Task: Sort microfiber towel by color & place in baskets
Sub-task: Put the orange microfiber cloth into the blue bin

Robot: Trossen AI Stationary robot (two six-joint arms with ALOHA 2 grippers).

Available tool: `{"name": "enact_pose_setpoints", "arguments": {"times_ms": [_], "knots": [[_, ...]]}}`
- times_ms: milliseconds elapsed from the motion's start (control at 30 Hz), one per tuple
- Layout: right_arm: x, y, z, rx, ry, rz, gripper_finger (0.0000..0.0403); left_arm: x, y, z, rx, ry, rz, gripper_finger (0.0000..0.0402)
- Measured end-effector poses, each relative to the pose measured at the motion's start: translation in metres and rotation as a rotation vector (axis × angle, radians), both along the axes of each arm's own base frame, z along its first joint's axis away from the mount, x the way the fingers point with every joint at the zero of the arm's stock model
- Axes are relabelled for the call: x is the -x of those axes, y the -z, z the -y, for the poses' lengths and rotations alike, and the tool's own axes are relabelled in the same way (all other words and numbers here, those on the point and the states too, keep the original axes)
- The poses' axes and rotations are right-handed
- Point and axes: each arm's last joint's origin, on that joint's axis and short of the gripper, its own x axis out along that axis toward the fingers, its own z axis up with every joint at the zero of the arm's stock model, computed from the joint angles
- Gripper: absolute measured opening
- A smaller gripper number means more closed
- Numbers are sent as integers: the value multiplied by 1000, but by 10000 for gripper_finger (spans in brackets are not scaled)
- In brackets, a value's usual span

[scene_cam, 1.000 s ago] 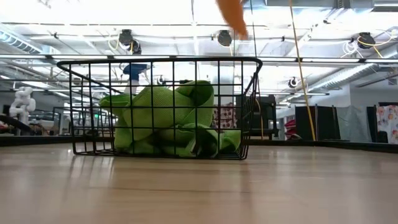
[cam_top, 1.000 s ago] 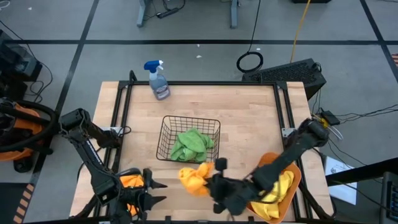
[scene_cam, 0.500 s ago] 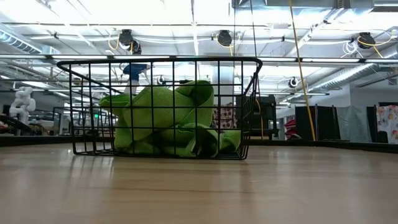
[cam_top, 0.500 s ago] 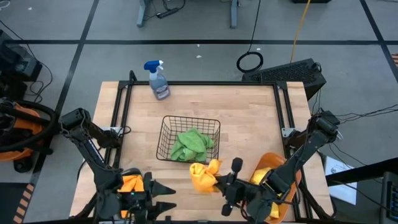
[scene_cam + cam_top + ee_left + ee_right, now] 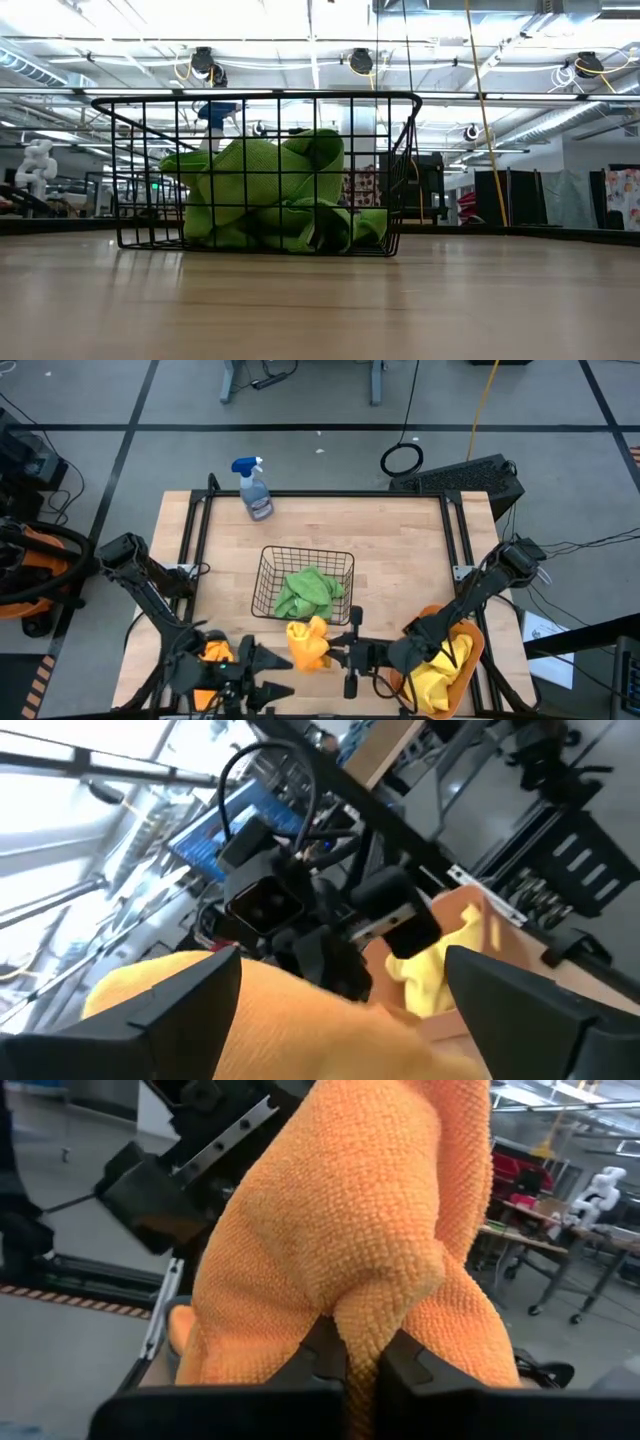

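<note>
I should next grab the orange towel with my left gripper by its loose bunched fold (image 5: 305,645) (image 5: 270,1020). Then the towel can be sorted into its tub.
An orange microfiber towel (image 5: 308,643) hangs bunched near the table's near edge, just in front of the black wire basket (image 5: 264,575). My right gripper (image 5: 336,655) is shut on it and points toward the table's left. My left gripper (image 5: 268,665) is open and faces the towel from the left. In the left wrist view the orange towel (image 5: 250,1020) lies between the spread fingers; whether they touch it, I cannot tell. A green towel (image 5: 305,592) lies in the basket. The orange tub (image 5: 472,645) holds a yellow towel (image 5: 440,680). The blue bin is mostly hidden under my left arm. My right gripper pinches a bunched fold (image 5: 352,1325) of the orange towel between its two fingers (image 5: 400,1365). It comes about level from the table's right. The towel bulges out past the fingertips and droops on both sides. Whether its lower end rests on the table, I cannot tell.
A blue-capped spray bottle (image 5: 255,490) stands near the far left corner. Another orange cloth (image 5: 214,652) shows under my left wrist. A metal rail frames the tabletop. Bare wood lies right of the basket and toward the far edge. The basket (image 5: 250,100) takes up the left and middle of the low view.
My right gripper carried the orange towel a little toward the table's right, then back toward the left gripper, still shut on it. The towel dropped out of the top of the low view. My left gripper edged toward the table's right, nearer the towel, and stayed open.
</note>
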Motion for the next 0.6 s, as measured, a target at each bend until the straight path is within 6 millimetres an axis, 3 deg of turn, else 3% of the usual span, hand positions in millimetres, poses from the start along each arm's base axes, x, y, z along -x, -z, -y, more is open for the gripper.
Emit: {"name": "enact_pose_setpoints", "arguments": {"times_ms": [433,600], "knots": [[-3,1,1,8,-8,8,4,-34,13,-38,80,-226,-95,354],[-1,1,-1,13,-13,8,4,-39,18,-44,101,-223,-134,354]]}}
